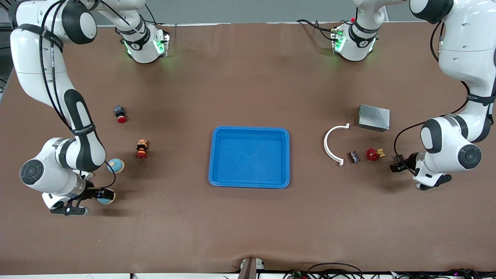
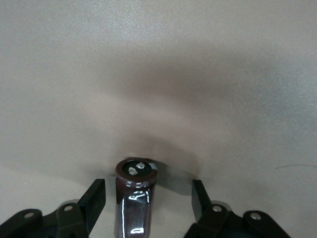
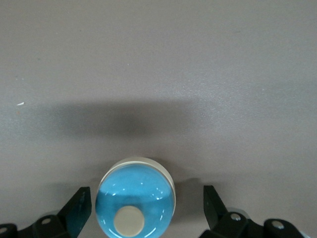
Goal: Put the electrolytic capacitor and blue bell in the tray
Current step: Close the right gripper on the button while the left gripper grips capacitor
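My right gripper's fingers reach down beside the blue bell's dome (image 1: pixel 105 201) (image 3: pixel 135 191). I should close my right gripper on the bell, because it would hold the bell now.
The blue tray (image 1: pixel 250 129) lies at the table's middle with nothing in it. My right gripper (image 1: pixel 101 193) is low at the right arm's end, open. The blue bell (image 1: pixel 105 197) sits between its fingers. In the right wrist view the bell (image 3: pixel 136 198) is glossy blue with a cream rim and knob, with gaps to both fingers (image 3: pixel 80 208). My left gripper (image 1: pixel 398 162) is low at the left arm's end, open. In the left wrist view a brown electrolytic capacitor (image 2: pixel 134 198) lies on its side between the spread fingers (image 2: pixel 95 198), touching neither.
A second blue-and-cream ball (image 1: pixel 116 166), an orange-and-red part (image 1: pixel 142 148) and a red-capped button (image 1: pixel 120 114) lie near the right arm. A white curved piece (image 1: pixel 347 126), a small dark component (image 1: pixel 353 156), a red part (image 1: pixel 372 154) and a grey metal box (image 1: pixel 373 117) lie near the left arm.
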Controlling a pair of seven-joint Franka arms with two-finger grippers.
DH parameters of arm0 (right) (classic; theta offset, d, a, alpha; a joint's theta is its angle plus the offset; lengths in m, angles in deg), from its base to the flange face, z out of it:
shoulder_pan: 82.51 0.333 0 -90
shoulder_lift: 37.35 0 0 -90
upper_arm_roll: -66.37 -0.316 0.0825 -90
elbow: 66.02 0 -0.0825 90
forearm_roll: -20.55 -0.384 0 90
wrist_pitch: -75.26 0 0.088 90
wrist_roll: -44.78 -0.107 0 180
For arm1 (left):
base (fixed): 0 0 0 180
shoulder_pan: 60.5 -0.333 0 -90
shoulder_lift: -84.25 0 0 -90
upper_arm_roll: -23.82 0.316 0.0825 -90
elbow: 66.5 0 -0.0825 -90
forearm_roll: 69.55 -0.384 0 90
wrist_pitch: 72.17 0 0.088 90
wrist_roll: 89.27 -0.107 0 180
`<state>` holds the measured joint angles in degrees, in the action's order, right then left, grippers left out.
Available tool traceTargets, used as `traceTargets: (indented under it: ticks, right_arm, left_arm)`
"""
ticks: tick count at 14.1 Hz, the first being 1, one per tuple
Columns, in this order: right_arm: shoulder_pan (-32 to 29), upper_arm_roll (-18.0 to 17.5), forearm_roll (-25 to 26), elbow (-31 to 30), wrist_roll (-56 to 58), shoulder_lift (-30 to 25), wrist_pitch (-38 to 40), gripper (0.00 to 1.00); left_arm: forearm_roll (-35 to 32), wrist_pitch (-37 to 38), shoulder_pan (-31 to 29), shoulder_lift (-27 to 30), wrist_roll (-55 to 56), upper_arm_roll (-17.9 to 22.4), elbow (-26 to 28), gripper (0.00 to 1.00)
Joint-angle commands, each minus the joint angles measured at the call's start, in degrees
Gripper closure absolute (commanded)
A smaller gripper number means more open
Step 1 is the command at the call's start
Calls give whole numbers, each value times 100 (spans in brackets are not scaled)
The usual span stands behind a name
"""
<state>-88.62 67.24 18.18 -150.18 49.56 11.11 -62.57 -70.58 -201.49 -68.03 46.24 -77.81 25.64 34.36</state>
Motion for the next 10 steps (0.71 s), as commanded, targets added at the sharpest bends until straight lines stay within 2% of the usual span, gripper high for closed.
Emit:
traceTargets:
  ticks: [1,3,4,6,8,9,10]
  right_arm:
    - [5,-17,-62,172,-100,85,29,0]
    - [5,-17,-71,172,-126,77,38,0]
    - [5,-17,-71,172,-126,68,38,0]
    - [5,-17,-80,172,-118,59,46,6]
    - [5,-17,-88,163,-135,59,46,6]
    - [5,-17,-89,163,-135,59,46,15]
    - [5,-17,-89,163,-127,50,46,28]
  left_arm:
    - [-152,-23,14,-31,119,-6,-23,20]
    - [-152,-5,32,-31,119,-6,3,20]
    - [-152,-5,32,-14,119,-6,12,23]
    - [-152,12,41,-13,119,-6,12,40]
    - [-152,12,32,-5,111,-6,4,63]
    - [-152,12,23,4,111,-6,4,75]
    - [-152,12,6,22,111,-6,-5,86]
